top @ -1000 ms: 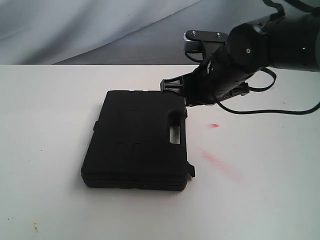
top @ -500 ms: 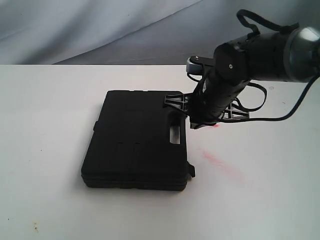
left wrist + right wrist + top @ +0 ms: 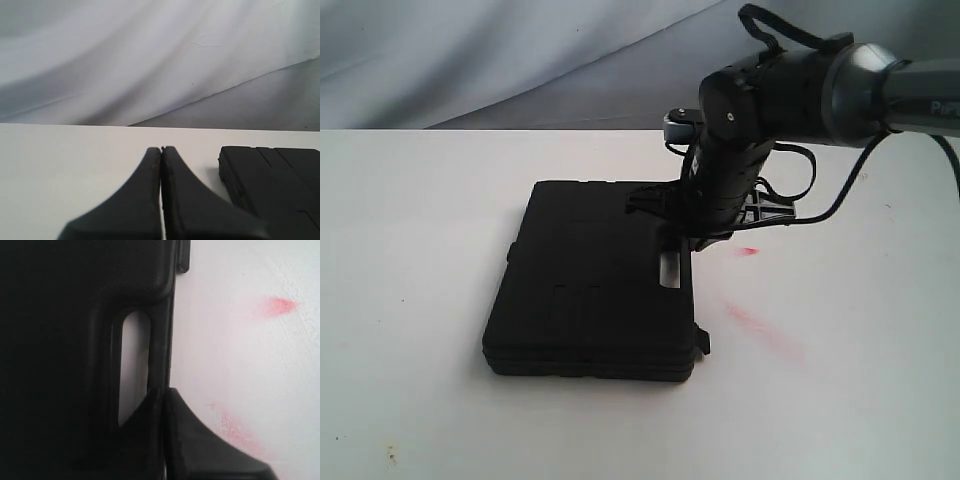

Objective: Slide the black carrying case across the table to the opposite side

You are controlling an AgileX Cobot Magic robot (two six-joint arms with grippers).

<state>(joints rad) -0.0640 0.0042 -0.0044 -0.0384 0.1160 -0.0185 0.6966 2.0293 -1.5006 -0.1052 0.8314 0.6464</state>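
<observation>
I should next take hold of the case by its cut-out handle with my right gripper, to slide the black case across the table.
The black case lies flat on the white table, its cut-out handle facing right. My right gripper points down at the case's far right edge, just behind the handle. In the right wrist view that gripper is shut and empty, its tips meeting right along the case's outer edge beside the handle slot. My left gripper is shut and empty, high over the table, with a corner of the case off to one side. The exterior view does not show the left gripper.
Red smears mark the table right of the case: a small one and a longer one, which the right wrist view shows as smear and smear. A grey cloth backdrop hangs behind the table.
The right arm has swung left and lower, bringing its gripper from beyond the case's far right corner to the handle edge. The case has not moved.
</observation>
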